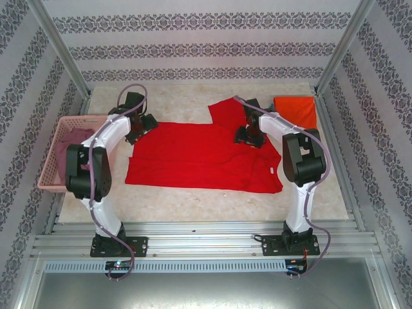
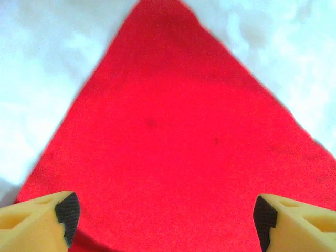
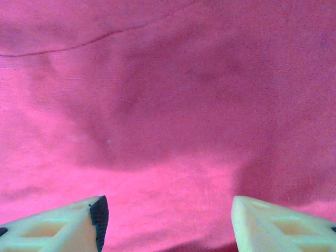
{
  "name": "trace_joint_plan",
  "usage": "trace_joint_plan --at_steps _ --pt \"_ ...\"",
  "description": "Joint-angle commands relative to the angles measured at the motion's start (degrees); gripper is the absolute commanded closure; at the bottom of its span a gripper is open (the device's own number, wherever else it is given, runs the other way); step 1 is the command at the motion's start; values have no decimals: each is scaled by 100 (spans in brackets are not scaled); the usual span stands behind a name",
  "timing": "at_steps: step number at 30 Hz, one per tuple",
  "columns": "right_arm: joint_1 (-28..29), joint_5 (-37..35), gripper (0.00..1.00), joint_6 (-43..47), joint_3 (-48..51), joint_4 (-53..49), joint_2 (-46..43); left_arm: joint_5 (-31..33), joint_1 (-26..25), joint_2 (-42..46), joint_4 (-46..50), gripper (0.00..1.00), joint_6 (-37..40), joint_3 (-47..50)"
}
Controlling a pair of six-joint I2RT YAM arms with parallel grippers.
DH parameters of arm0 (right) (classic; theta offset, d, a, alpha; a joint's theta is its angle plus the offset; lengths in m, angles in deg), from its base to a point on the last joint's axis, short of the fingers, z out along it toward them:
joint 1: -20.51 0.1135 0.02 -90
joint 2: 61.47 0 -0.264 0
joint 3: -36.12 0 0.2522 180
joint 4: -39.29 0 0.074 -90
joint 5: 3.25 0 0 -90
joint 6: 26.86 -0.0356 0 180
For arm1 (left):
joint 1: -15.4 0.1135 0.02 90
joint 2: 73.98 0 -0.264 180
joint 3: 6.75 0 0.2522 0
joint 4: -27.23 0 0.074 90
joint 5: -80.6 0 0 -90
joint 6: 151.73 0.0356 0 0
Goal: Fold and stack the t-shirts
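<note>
The red t-shirt (image 1: 199,154) needs its far edge folded over its near part, so my left gripper should next grab it by its far pointed corner.
A bright red t-shirt (image 1: 199,154) lies spread flat across the middle of the table. My left gripper (image 1: 140,129) hangs open over its far left corner. In the left wrist view the red cloth (image 2: 173,131) narrows to a point ahead, and the left gripper (image 2: 165,220) has its jaws wide apart above it. My right gripper (image 1: 248,136) is open low over the shirt's far right part, beside the sleeve. The right wrist view has red cloth (image 3: 168,105) under the right gripper (image 3: 168,220). An orange t-shirt (image 1: 296,111) lies folded at the back right.
A pink lattice basket (image 1: 50,154) stands at the table's left edge with a dusty mauve t-shirt (image 1: 72,145) in it. Pale tabletop (image 2: 42,63) shows on both sides of the red corner. Patterned walls and metal posts enclose the table.
</note>
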Motion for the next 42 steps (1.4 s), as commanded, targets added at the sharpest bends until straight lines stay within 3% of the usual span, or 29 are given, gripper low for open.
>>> trace_joint_plan --at_steps 1,7,19,28,42 --pt "118 -84 36 -123 47 238 -545 818 50 -666 900 23 -207 -822" --pt "201 -204 37 -134 33 341 -754 1207 221 -2074 1977 46 -315 -2726" --pt "174 -196 37 -90 215 446 -808 1336 450 -4064 3212 52 -260 -5775" --pt "153 -249 37 57 160 429 -833 1117 495 -4383 3055 59 -61 -5956" --pt "182 -161 37 -72 433 521 -927 1066 587 -4885 3016 59 88 -6420"
